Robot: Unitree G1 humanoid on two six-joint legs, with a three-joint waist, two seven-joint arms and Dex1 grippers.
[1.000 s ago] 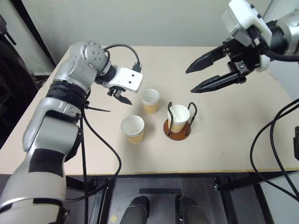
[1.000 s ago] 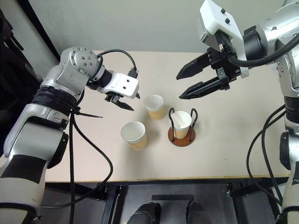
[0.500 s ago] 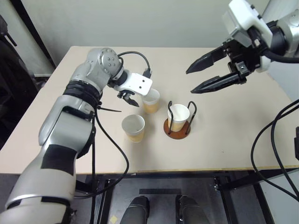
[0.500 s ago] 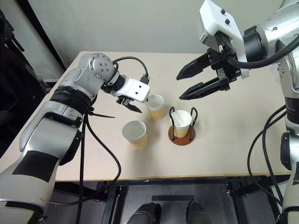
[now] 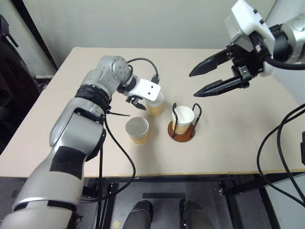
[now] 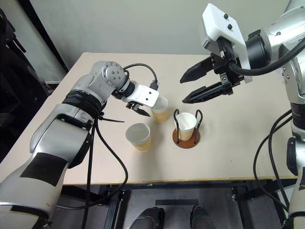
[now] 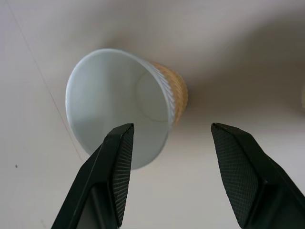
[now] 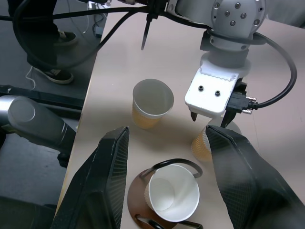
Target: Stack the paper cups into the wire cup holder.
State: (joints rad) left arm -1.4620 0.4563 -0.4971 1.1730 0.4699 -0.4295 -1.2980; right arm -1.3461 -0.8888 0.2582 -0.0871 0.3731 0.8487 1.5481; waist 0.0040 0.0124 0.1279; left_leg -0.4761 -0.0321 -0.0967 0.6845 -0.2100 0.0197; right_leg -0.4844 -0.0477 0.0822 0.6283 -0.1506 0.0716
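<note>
The left gripper's fingers are on both sides of the back cup's near side (image 5: 148, 106), one of them below the cup's rim inside its opening, so the left gripper needs to close. Closing now would hold the back cup.
Three paper cups stand on the table. One (image 5: 182, 117) sits in the wire cup holder (image 5: 180, 137). A second (image 5: 137, 130) stands nearer the front. The third (image 7: 121, 102) stands farther back, beside the holder. My left gripper (image 5: 138, 103) is open and hangs close over this third cup's left rim. In the left wrist view one finger (image 7: 116, 162) lines up with the cup's mouth and the other (image 7: 238, 164) stands outside its wall. My right gripper (image 5: 193, 84) is open and empty, raised well above the table behind and to the right of the holder.
The tan table (image 5: 238, 143) has bare room to the right of the holder and along its front edge. Black cables hang from both arms. Off the table's left side stand dark equipment (image 5: 14, 86) and a person's shoes (image 8: 47, 71).
My left arm has swung right and a little down, bringing its open gripper from left of the far cup to just over its rim. The right arm and the cups have kept still.
</note>
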